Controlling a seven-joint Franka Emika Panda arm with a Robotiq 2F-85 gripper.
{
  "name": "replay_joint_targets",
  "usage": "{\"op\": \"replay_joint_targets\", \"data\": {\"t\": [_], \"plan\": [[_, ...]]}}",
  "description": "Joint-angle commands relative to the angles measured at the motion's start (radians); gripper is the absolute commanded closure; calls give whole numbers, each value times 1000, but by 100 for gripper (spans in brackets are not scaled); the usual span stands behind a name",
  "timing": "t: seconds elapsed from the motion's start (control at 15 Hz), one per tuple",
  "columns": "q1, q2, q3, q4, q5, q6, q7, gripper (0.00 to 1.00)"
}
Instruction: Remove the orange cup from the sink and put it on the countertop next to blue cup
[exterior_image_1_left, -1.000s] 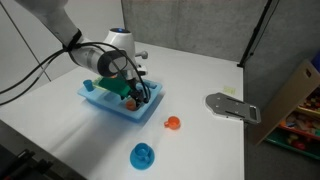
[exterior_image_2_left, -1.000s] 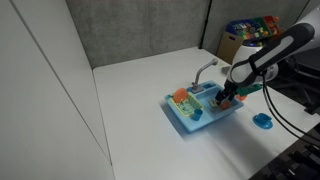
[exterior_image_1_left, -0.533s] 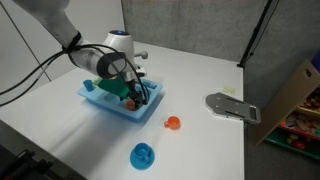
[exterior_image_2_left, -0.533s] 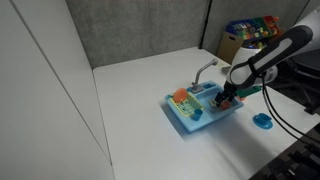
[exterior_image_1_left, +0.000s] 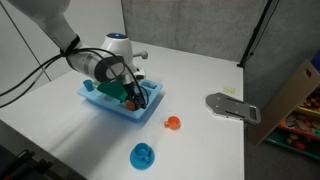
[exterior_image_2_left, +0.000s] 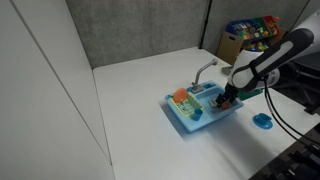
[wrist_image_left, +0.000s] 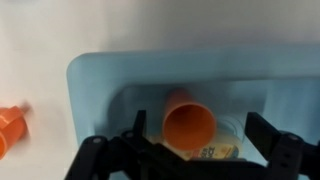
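Observation:
The orange cup (exterior_image_1_left: 132, 105) (wrist_image_left: 188, 122) is between my open fingertips, so I should close my gripper now. Closing now would hold the cup.
The orange cup (wrist_image_left: 188, 122) stands upright in the basin of the light blue toy sink (wrist_image_left: 100, 75), with its mouth towards the wrist camera. My gripper (wrist_image_left: 200, 138) is open and hangs low over the basin, one finger on each side of the cup, not closed on it. In both exterior views the gripper (exterior_image_1_left: 133, 95) (exterior_image_2_left: 228, 97) is down in the sink (exterior_image_1_left: 100, 103) (exterior_image_2_left: 190, 118) and the cup shows beside its fingers. The blue cup (exterior_image_1_left: 143, 155) (exterior_image_2_left: 263, 121) stands on the white countertop in front of the sink.
A small orange object (exterior_image_1_left: 172, 123) (wrist_image_left: 10, 128) sits on the countertop beside the sink. Another orange item (exterior_image_2_left: 180, 96) lies in the sink's other part, near the faucet (exterior_image_2_left: 205, 70). A grey flat object (exterior_image_1_left: 232, 105) and a cardboard box (exterior_image_1_left: 295, 95) are at the far side.
The arm has shifted only very slightly over the sink. The gripper stays open around the orange cup.

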Motion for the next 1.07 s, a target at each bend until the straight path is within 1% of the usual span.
{"op": "replay_joint_targets", "data": {"t": [0.0, 0.07, 0.13, 0.27, 0.53, 0.8, 1.0], "plan": [[-11, -32, 5, -40, 3, 22, 9, 12], [-9, -34, 4, -43, 2, 22, 10, 27], [-8, -38, 2, -46, 1, 19, 12, 34], [-1, -47, -4, -53, -4, 15, 16, 53], [15, -105, -22, -74, -14, -20, 26, 83], [17, -184, -30, -77, -19, -101, 24, 83], [13, -241, -30, -66, -20, -192, 15, 83]]}}
